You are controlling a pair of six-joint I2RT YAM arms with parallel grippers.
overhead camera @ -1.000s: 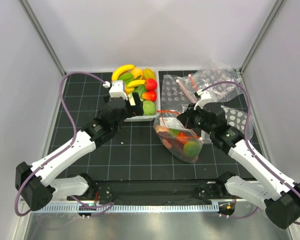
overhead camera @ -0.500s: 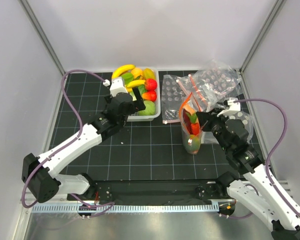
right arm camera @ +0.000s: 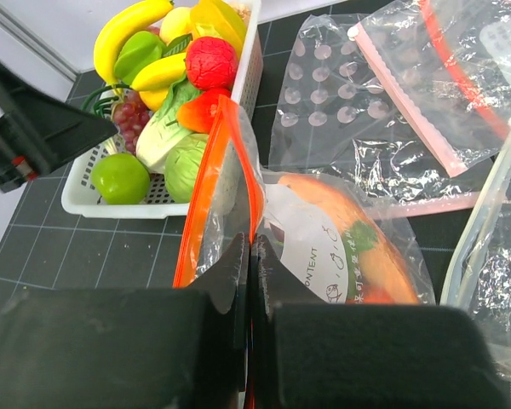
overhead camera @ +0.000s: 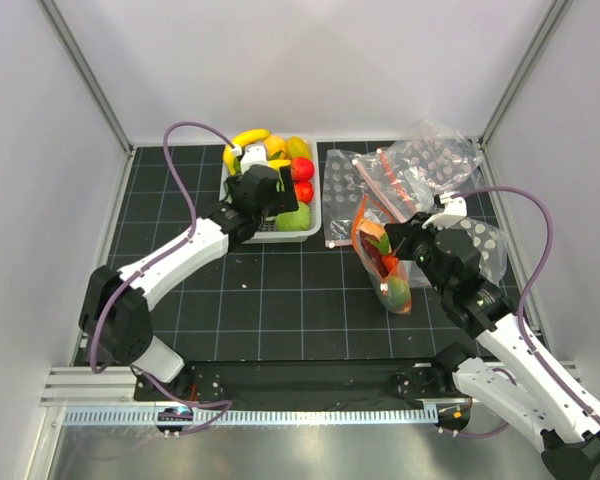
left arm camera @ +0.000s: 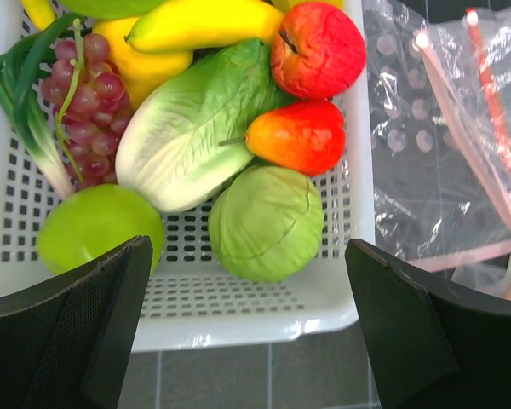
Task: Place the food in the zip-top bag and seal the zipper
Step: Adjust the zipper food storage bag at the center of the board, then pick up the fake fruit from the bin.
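Note:
The orange-red fruit needs its red body free to go into the zip-top bag (overhead camera: 382,262), so the robot's left gripper should next pick up the fruit by its stem end (overhead camera: 297,192).
The zip-top bag (overhead camera: 382,262) stands tilted right of centre with red and green food inside. My right gripper (right arm camera: 251,256) is shut on its mouth, the jaws pinched on the plastic just beside the orange-red zipper (right arm camera: 196,204). The mouth gapes a little toward the basket. More food fills a white basket (left arm camera: 238,307): a banana (left arm camera: 204,21), a red fruit (left arm camera: 317,49), an orange-red one (left arm camera: 296,136), a cabbage (left arm camera: 268,221), a lettuce (left arm camera: 187,128) and a green apple (left arm camera: 94,226). My left gripper (left arm camera: 249,256) hangs open over the basket's near rim, holding nothing.
Spare clear dotted bags lie at the back right (overhead camera: 430,165) and flat beside the basket (overhead camera: 342,195). Grey walls close in the black gridded mat (overhead camera: 260,300) on three sides. The left arm's purple cable (overhead camera: 185,140) loops above the basket's left side.
My right gripper has lifted the bag a little higher and shifted it sideways. The left arm has reached farther back over the basket, still open.

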